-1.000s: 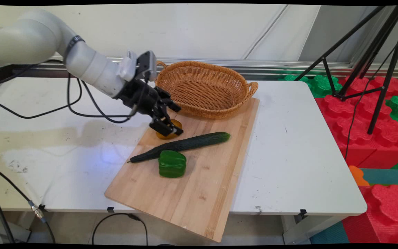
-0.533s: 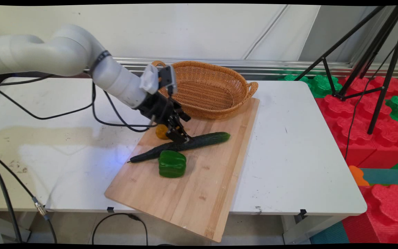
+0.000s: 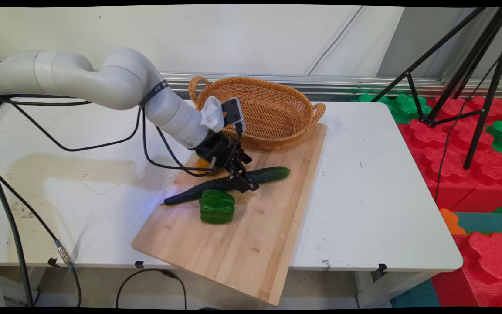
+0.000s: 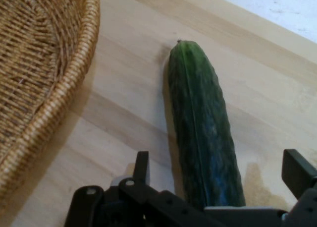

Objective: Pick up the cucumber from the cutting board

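Observation:
I will next grab the cucumber by its middle (image 3: 232, 182) with my gripper, to put the long dark green cucumber into the wicker basket (image 3: 266, 116).
A long dark green cucumber (image 3: 273, 173) (image 4: 200, 123) lies slantwise on the wooden cutting board (image 3: 273, 226). My black gripper (image 3: 245, 182) (image 4: 218, 177) is down over its middle, open, one finger on each side of it. A green bell pepper (image 3: 217, 206) sits just in front of the cucumber. An orange-yellow fruit (image 3: 203, 165) peeks out behind my wrist at the board's far left corner, mostly hidden by it.
A woven wicker basket (image 3: 259, 111) (image 4: 34, 73) stands on the far end of the board, close to my hand. The board (image 4: 124, 118) overhangs the table's near edge. A black tripod (image 3: 464, 87) and red and green foam blocks (image 3: 473, 165) are off the table's right side.
My gripper has moved right and toward the near side, from over the orange-yellow fruit down onto the cucumber's middle. The cucumber, pepper and basket have not moved.

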Available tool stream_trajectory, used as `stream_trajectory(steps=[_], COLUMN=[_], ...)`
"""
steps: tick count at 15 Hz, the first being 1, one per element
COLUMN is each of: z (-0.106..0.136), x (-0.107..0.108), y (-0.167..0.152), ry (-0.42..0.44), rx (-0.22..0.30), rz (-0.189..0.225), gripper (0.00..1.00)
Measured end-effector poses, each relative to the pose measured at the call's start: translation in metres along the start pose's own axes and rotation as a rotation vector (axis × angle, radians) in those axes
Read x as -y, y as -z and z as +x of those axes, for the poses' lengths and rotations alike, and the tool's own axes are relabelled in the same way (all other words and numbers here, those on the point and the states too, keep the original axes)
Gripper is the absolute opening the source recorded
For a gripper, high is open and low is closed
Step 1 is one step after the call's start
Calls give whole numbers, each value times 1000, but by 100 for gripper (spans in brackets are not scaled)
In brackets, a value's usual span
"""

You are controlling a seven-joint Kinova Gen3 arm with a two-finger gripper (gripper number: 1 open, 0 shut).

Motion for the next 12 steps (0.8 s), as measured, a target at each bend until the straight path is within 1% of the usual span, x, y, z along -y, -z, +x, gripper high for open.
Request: stream_trajectory(steps=[9,10,12], z=[12,13,16], x=[-6,-7,-7], y=[-22,-23,-26], ry=[-4,-5,-8], rx=[14,15,17], rz=[16,18,22], gripper=[100,0,0])
